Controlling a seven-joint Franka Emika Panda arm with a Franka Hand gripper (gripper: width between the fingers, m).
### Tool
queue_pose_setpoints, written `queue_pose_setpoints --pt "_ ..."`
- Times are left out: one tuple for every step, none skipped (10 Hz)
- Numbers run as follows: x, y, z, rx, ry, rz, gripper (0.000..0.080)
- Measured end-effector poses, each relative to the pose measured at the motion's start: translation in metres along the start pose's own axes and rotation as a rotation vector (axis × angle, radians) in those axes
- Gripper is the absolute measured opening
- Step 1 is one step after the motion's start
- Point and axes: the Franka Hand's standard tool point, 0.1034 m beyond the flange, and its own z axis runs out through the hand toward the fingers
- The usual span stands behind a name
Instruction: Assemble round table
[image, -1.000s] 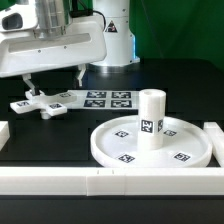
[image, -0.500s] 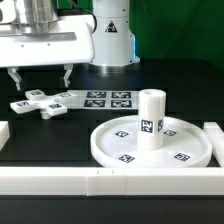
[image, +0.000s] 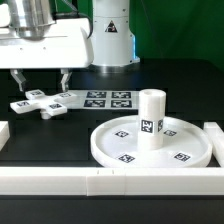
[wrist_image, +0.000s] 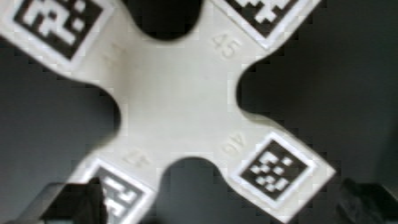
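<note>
The cross-shaped piece has a narrow middle between the tagged arms, and my gripper should grab it there next. The piece then goes on the short post.
The cross-shaped piece lies flat on the black table at the exterior view's left, white with square tags on its arms. My gripper hangs open just above it, one finger to each side and nothing between them. The wrist view is filled by the cross-shaped piece, with the dark fingertips at the picture's edge around my gripper. The large rimmed round disc lies at the exterior view's right. The short post stands upright at its centre.
The marker board lies flat just to the exterior view's right of the cross-shaped piece. Long white border rails run along the front edge, with short rail ends at the left and right.
The gripper has moved toward the exterior view's left, so it now hangs over the cross-shaped piece. It stayed open. The parts have not moved.
</note>
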Motion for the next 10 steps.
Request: queue_pose_setpoints --pt "-0.005 0.008 0.002 -0.006 0.003 -0.032 0.0648" --pt "-0.01 0.014 0.004 -0.012 0.005 -0.041 0.0648" --pt "-0.014 0.015 0.005 -0.012 0.003 -0.038 0.0648" --pt "-0.013 0.014 0.005 -0.012 0.004 -0.041 0.0648" --pt "-0.013 0.014 0.005 -0.012 0.004 -0.041 0.0648" --pt "-0.013 0.013 0.006 -0.015 0.005 -0.05 0.0648" --pt "-0.014 0.011 0.011 -0.016 0.0 -0.068 0.0648" --pt "-0.016 0.011 0.014 -0.017 -0.006 -0.077 0.0648" --pt "-0.016 0.009 0.016 -0.024 0.003 -0.091 0.0648" --pt "-0.018 0.009 0.019 -0.028 0.005 -0.107 0.0648"
